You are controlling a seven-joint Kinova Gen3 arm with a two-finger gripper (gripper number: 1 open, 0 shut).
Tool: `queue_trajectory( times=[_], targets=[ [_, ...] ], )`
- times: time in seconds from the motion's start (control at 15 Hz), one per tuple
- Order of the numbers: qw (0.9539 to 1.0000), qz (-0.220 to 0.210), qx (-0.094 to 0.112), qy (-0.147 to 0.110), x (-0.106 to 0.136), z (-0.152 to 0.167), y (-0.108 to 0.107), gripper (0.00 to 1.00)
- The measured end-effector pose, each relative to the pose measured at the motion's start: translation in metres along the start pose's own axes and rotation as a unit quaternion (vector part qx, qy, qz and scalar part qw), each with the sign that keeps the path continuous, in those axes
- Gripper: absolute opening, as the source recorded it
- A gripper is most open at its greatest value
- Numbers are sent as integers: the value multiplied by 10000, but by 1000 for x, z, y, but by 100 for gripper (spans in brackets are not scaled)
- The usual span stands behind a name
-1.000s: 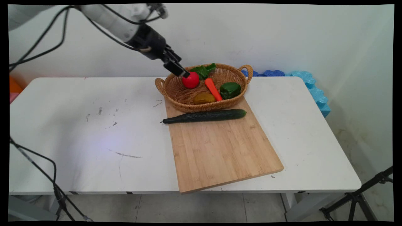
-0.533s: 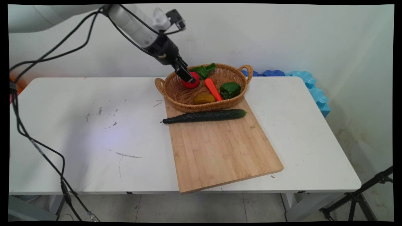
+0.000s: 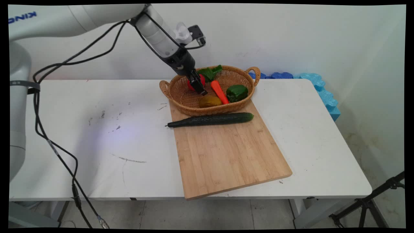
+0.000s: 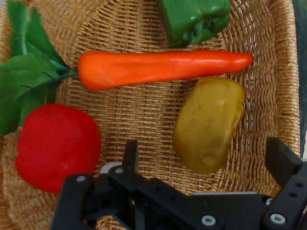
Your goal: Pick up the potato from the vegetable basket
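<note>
My gripper grabs the yellow-brown potato by its long sides next, to take the potato out of the wicker basket [image 3: 174, 84].
My gripper [image 3: 200, 89] hangs inside the wicker basket [image 3: 174, 84], open, in front of the red tomato [image 3: 190, 85], which it partly hides. In the hand view the gripper [image 4: 206, 160] has its fingers spread wide. A brown potato [image 4: 209, 123] lies between them, just beyond the tips, and nothing is held. The red tomato [image 4: 56, 146] lies left of the left finger [image 4: 129, 154]. An orange carrot [image 4: 160, 68] with green leaves [image 4: 26, 72] lies across the basket beyond, and a green pepper [image 4: 194, 19] is farther off.
A long dark cucumber [image 3: 212, 119] lies across the far end of the wooden cutting board [image 3: 226, 155], right against the basket's near side. Blue foam pieces [image 3: 318, 87] sit by the wall at the table's right. Black cables [image 3: 55, 152] hang at the left.
The gripper has moved right and down, from above the basket's left rim into the basket, and now stands in front of the tomato near the potato. The vegetables have not moved.
</note>
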Motion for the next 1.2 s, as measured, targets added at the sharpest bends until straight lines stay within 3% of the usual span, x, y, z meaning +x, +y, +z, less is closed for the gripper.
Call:
queue_trajectory(
  times=[0.4, 1.2],
  targets=[
    [9994, 102, -207, -257, 7, 32, -1, 100],
    [9981, 279, -323, -454, 15, 67, -12, 100]
  ],
)
